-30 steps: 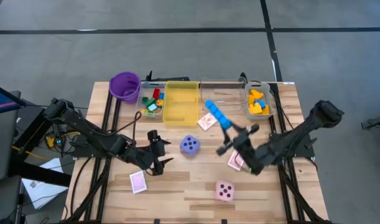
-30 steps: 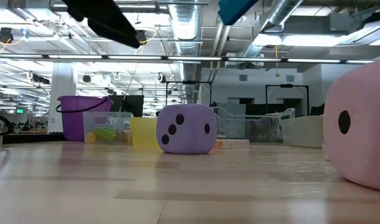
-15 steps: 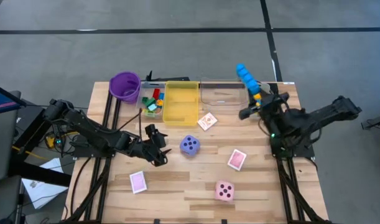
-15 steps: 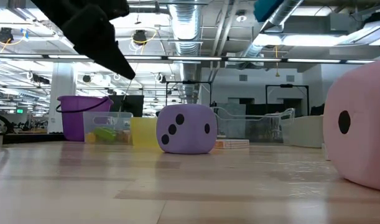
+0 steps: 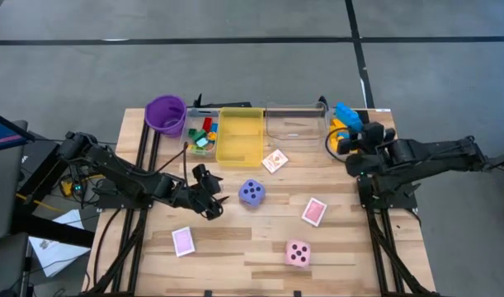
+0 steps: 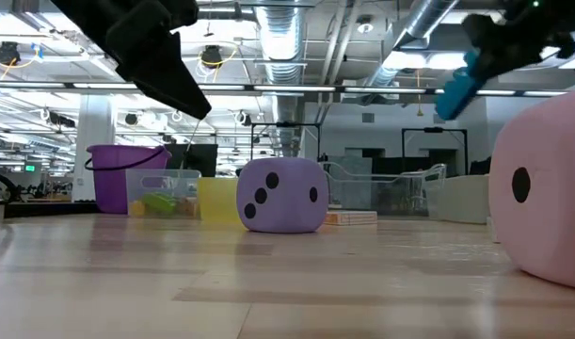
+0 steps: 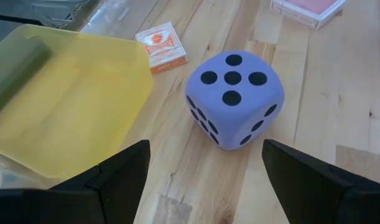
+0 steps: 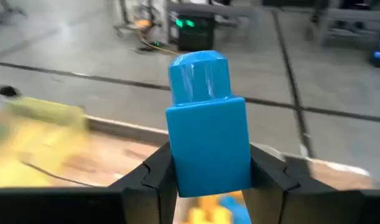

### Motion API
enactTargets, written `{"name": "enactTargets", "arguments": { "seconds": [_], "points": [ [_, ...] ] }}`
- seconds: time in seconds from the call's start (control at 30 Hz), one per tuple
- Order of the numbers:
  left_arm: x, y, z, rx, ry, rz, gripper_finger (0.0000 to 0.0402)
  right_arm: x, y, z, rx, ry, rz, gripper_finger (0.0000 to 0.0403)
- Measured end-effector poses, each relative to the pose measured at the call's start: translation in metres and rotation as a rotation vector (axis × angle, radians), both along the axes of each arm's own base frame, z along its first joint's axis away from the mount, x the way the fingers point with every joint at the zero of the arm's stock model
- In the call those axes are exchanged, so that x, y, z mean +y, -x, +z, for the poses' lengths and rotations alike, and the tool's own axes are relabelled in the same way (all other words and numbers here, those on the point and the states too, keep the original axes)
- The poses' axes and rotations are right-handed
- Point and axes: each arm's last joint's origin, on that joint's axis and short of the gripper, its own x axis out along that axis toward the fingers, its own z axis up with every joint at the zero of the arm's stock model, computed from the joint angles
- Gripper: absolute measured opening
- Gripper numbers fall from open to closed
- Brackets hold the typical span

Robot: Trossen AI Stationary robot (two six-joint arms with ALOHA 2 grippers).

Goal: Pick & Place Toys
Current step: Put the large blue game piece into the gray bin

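The blue brick hangs tilted high above the bin of yellow bricks, so for now it stays held in my right gripper until it is lower.
My right gripper (image 5: 351,134) is shut on a long blue brick (image 5: 344,113), above the clear bin of yellow bricks (image 5: 341,142) at the table's far right. The brick also shows in the low view (image 6: 455,89). My left gripper (image 5: 209,195) is open and empty, just left of the purple die (image 5: 252,193), which rests on the table and fills the gap ahead of the fingers in the left wrist view (image 7: 234,96). A pink die (image 5: 298,252) sits near the front edge. Pink-backed cards (image 5: 314,211) (image 5: 182,241) lie flat. My right gripper pinches the blue brick between its two fingers (image 8: 153,173), on two opposite sides near its lower end (image 8: 205,168). The studded end (image 8: 199,74) sticks out beyond the fingertips. The brick is lifted clear, over the bin of yellow bricks.
Along the far edge stand a purple cup (image 5: 165,114), a clear bin with mixed bricks (image 5: 202,136), a yellow bin (image 5: 241,134) and an empty-looking clear bin (image 5: 294,124). An orange-patterned card (image 5: 275,160) lies before the bins.
My right gripper has carried the blue brick from above the table's middle toward the far right, over the bin of yellow bricks, and has come lower there. My left gripper has shifted slightly toward the purple die. The dice and cards have kept still.
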Motion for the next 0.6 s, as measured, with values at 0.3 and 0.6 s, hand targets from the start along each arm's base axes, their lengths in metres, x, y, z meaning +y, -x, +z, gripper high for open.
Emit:
{"name": "enactTargets", "arguments": {
  "seconds": [0.3, 0.6],
  "points": [
    [-0.001, -0.003, 0.004, -0.054, 0.02, 0.0, 0.0301, -0.011, -0.001, -0.01, 0.136, -0.068, -0.119, 0.0134],
    [-0.001, -0.004, 0.004, -0.059, 0.029, 0.005, 0.0301, -0.025, -0.007, -0.019, 0.272, -0.183, -0.215, 0.0136]
  ]
}}
